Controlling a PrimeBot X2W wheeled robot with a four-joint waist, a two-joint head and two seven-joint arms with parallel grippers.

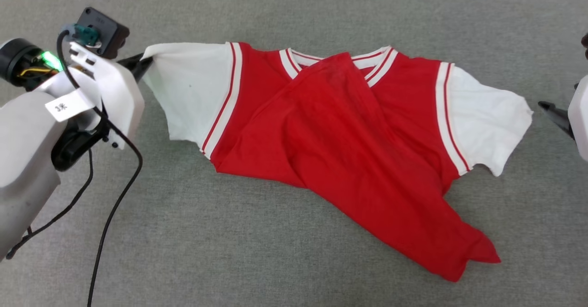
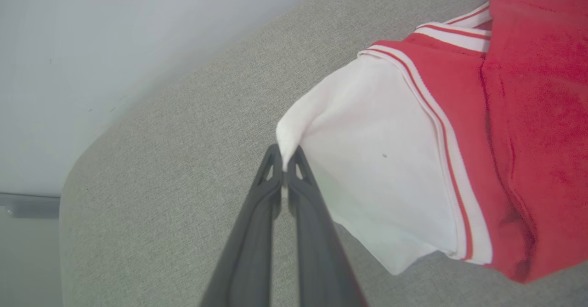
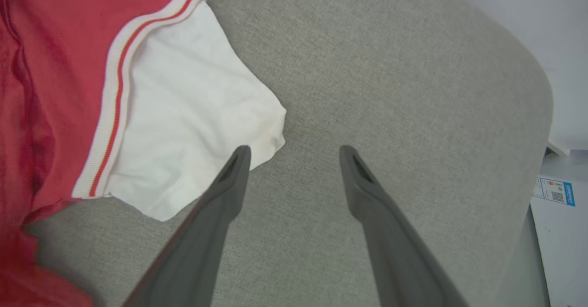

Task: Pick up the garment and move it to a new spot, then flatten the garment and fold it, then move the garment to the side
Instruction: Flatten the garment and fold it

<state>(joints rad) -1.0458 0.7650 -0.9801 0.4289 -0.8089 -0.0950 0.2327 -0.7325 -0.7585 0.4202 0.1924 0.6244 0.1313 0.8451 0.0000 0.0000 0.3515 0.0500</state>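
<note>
The right gripper grips its other white sleeve's cuff (image 1: 517, 130) next, to pick up and move the jersey (image 1: 353, 158).
The garment (image 1: 340, 141), a red jersey with white sleeves and striped trim, lies spread across the grey surface, its red body folded over on itself. My left gripper (image 1: 140, 61) is shut on the tip of the left white sleeve (image 2: 367, 160), pinching it between the fingertips (image 2: 285, 160). Over at the right, my right gripper (image 3: 294, 153) stands open just off the corner of the right white sleeve (image 3: 183, 127), one finger (image 3: 234, 169) overlapping its edge. In the head view its dark finger (image 1: 553, 111) sits just right of that sleeve. The lettering and number are hidden.
The grey fabric-covered table (image 1: 294, 13) spreads around the jersey, with a rounded corner (image 3: 528, 68) near the right arm and another (image 2: 78, 178) near the left. A black cable (image 1: 115, 206) hangs from the left arm. A white wall (image 2: 115, 31) lies beyond.
</note>
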